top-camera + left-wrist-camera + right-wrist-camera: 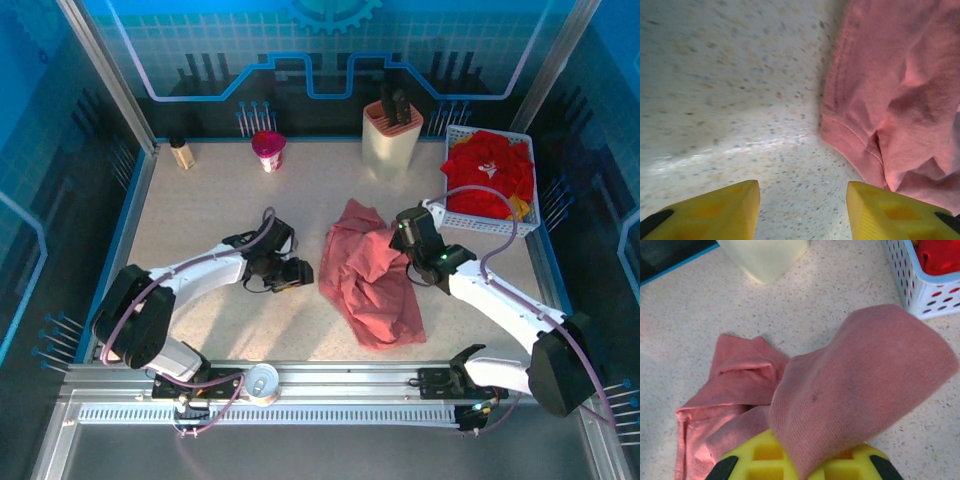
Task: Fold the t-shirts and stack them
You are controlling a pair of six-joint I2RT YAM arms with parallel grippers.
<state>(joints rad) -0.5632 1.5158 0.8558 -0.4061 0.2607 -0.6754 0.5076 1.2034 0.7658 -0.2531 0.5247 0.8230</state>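
Next, the left gripper grabs the pink t-shirt by its hem corner (324, 288) (832, 131), opposite my right gripper's fold, to spread the t-shirt for folding.
A crumpled salmon-pink t-shirt (368, 275) lies mid-table, its hem (850, 132) showing in the left wrist view. My right gripper (408, 240) is shut on a fold of the pink t-shirt (860, 390), which drapes over its yellow fingers (765, 460). My left gripper (300, 273) sits just left of the shirt, low over the table. Its yellow fingers (725, 210) stand open with bare table between them, a short way from the hem. Red t-shirts (487, 175) with a bit of yellow fill the white mesh basket (535, 215) at the back right.
A cream knife block (391, 135) stands at the back, just left of the basket, its base (765, 257) near the shirt. Along the back edge stand a pink cup (268, 150) and a small bottle (181, 152). A can (262, 380) sits on the near rail.
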